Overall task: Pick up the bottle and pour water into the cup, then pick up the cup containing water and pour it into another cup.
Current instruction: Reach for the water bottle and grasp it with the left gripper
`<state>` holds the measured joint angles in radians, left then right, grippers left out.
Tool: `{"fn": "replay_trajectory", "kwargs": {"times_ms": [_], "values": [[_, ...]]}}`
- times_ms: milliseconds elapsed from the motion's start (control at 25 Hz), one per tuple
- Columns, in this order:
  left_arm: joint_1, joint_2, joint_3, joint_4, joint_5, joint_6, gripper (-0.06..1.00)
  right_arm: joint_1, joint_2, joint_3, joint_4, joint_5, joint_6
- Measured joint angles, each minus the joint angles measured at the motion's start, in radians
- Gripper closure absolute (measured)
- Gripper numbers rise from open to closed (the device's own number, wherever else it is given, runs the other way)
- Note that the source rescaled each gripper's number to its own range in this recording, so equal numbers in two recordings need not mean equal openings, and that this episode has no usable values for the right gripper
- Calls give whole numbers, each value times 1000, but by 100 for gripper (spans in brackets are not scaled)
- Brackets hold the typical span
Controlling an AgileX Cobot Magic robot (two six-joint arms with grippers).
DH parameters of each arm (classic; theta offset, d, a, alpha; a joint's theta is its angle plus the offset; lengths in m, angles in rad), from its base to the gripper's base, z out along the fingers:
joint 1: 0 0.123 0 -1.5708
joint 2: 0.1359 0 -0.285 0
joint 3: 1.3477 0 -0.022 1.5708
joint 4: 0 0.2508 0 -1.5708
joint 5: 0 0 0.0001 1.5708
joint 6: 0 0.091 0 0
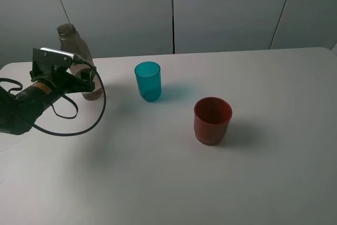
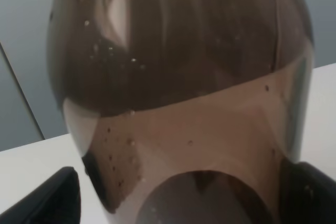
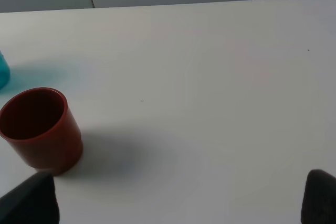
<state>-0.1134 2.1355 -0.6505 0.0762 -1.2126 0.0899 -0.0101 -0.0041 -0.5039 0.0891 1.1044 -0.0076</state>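
Observation:
The robot's left gripper should grab the smoky clear bottle by its lower body (image 1: 90,80). Then the robot needs to pour water into the teal cup (image 1: 148,81).
The smoky clear bottle (image 1: 71,40) stands upright at the table's far left, with brownish liquid in its lower part. My left gripper (image 1: 87,81) is open, its jaws on either side of the bottle's lower body. In the left wrist view the bottle (image 2: 178,77) fills the frame between the two dark fingertips (image 2: 52,200). The teal cup (image 1: 148,81) stands upright right of the bottle. The red cup (image 1: 212,120) stands upright nearer the front and further right, and shows in the right wrist view (image 3: 41,129). My right gripper (image 3: 173,200) is open and empty, away from the red cup.
The white table (image 1: 274,172) runs to a grey panelled wall (image 1: 226,9) at the back. A black cable (image 1: 79,130) loops from the left arm onto the table. A sliver of the teal cup (image 3: 2,72) shows in the right wrist view.

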Motion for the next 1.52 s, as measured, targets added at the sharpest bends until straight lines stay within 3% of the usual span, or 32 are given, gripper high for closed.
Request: {"fn": "replay_trajectory", "kwargs": {"times_ms": [560, 1520], "values": [[0, 80, -113, 62, 0, -2, -6, 0, 0, 0, 0, 0, 0], [0, 113, -119, 87, 0, 18, -6, 0, 0, 0, 0, 0, 0]]}}
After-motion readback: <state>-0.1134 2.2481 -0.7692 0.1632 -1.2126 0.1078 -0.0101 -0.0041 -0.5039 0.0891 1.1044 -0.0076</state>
